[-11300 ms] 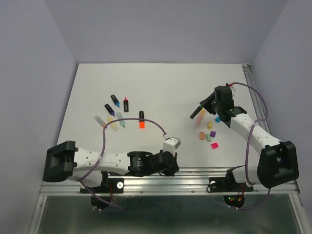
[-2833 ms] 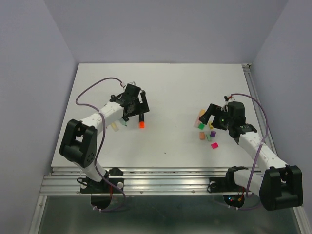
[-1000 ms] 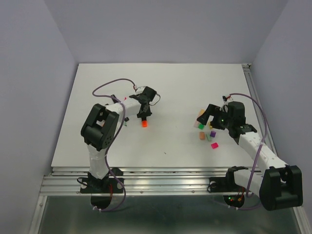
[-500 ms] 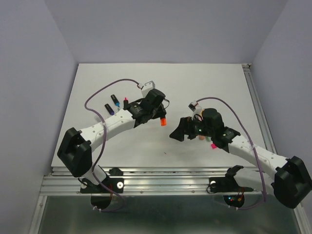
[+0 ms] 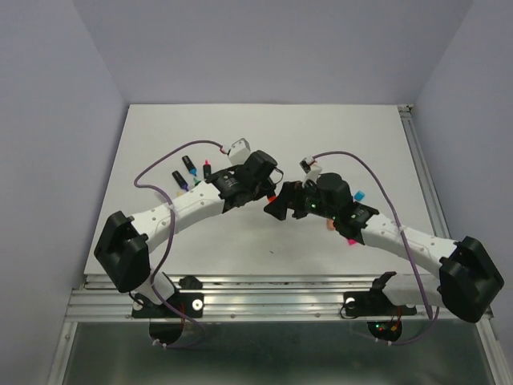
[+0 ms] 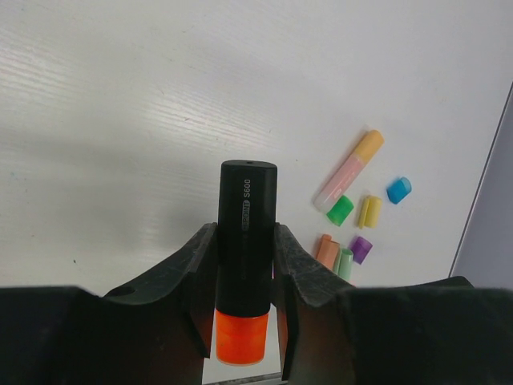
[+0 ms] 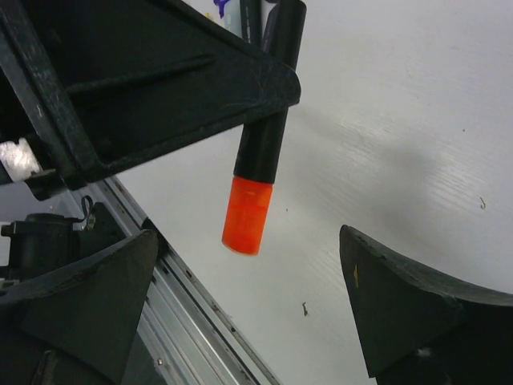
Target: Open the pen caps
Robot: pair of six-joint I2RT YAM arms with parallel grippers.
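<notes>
I need to grab only the orange cap (image 5: 272,195) (image 7: 247,215) with my right gripper next, to pull it open. The black body stays in my left gripper.
My left gripper (image 5: 263,186) is shut on a black pen (image 6: 247,216), holding it above the middle of the table. The pen's orange cap (image 6: 241,337) sticks out behind the fingers and is still on the pen. In the right wrist view the same pen (image 7: 268,120) hangs from the left gripper with the orange cap (image 7: 247,215) pointing down. My right gripper (image 7: 248,305) is open wide just short of the cap, with both fingers apart from it. From above, the right gripper (image 5: 282,207) faces the left one closely, with the orange cap (image 5: 272,195) between them.
Loose caps lie at the right: green (image 6: 340,210), yellow (image 6: 369,211), blue (image 6: 398,189), purple (image 6: 360,249), peach (image 6: 325,250). A pastel pen (image 6: 349,170) lies beside them. Uncapped pens (image 5: 184,172) rest at the left. The metal rail (image 7: 200,313) runs along the table's near edge.
The left gripper lifted the orange-capped pen off the table and carried it right to the middle. The right gripper swung left from the cap pile to meet it.
</notes>
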